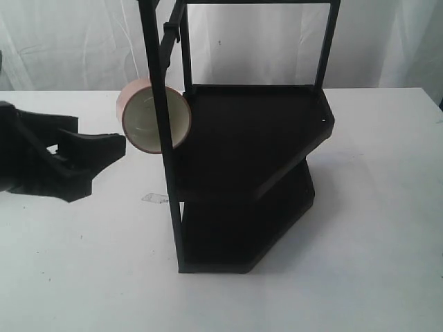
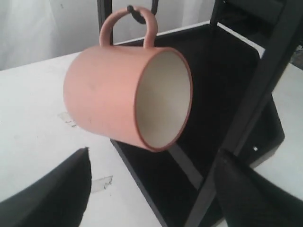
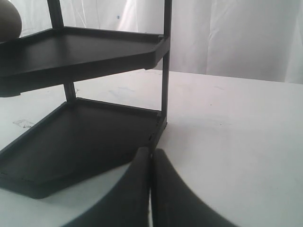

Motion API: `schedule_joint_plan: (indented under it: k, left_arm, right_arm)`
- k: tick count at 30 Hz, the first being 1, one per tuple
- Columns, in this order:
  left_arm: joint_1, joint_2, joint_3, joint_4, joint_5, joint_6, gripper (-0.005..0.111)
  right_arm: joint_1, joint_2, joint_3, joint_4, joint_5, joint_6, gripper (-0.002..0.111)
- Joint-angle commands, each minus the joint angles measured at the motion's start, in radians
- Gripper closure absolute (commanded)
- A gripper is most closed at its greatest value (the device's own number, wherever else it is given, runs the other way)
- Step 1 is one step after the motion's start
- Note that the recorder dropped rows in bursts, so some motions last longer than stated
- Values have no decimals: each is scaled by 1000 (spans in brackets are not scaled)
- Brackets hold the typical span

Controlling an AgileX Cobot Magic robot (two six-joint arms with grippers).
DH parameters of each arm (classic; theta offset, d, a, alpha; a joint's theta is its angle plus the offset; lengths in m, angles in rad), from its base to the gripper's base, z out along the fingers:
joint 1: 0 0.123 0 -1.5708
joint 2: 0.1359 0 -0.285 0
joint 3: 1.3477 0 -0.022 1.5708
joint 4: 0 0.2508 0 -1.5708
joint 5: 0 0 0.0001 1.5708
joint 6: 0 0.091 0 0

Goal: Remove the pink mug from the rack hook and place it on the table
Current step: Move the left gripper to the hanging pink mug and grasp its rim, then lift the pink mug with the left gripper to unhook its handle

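Observation:
The left gripper needs to take hold of the pink mug next, by its body at the mug's rim (image 2: 137, 111). Then the robot can lift the mug off the rack hook (image 2: 137, 14).
The pink mug (image 1: 142, 111) hangs on its side by its loop handle from the rack hook (image 2: 135, 13), a short black peg on the rack's upper bar. Its cream inside (image 2: 163, 101) faces the exterior camera. The rack's front post (image 1: 160, 124) crosses in front of the mug. My left gripper (image 1: 104, 159) is open, just left of the mug and slightly lower, not touching it. In the left wrist view its fingers (image 2: 52, 194) stand wide apart below the mug (image 2: 102, 94). My right gripper (image 3: 151, 163) is shut and empty, low over the table (image 3: 236, 132) near the rack's lower shelf (image 3: 80, 137).
The tall black two-shelf rack (image 1: 249, 138) stands mid-table. A small strip of clear tape (image 1: 154, 198) lies on the table (image 1: 374, 263) left of the rack's base. A white curtain hangs behind. The right arm is out of the exterior view.

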Motion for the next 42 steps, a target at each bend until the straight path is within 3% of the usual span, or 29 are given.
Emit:
schedule_joint_plan:
  k: [1, 9, 23, 31, 42]
  left_arm:
    - [-36, 65, -44, -5, -88, 8, 33]
    - [-38, 175, -87, 38, -204, 16, 33]
    - [-38, 293, -87, 31, -342, 182, 33]
    - [-38, 339, -87, -100, -449, 315, 33]
    - [-38, 404, -94, -114, -523, 320, 40]
  right_arm:
    - [-6, -7, 5, -11, -4, 2, 108]
    - [-6, -7, 5, -11, -4, 2, 108]
    - [-6, -7, 5, -11, -4, 2, 108]
    - [-6, -7, 5, -11, -4, 2, 108]
    - [-6, -7, 5, -11, -4, 2, 108]
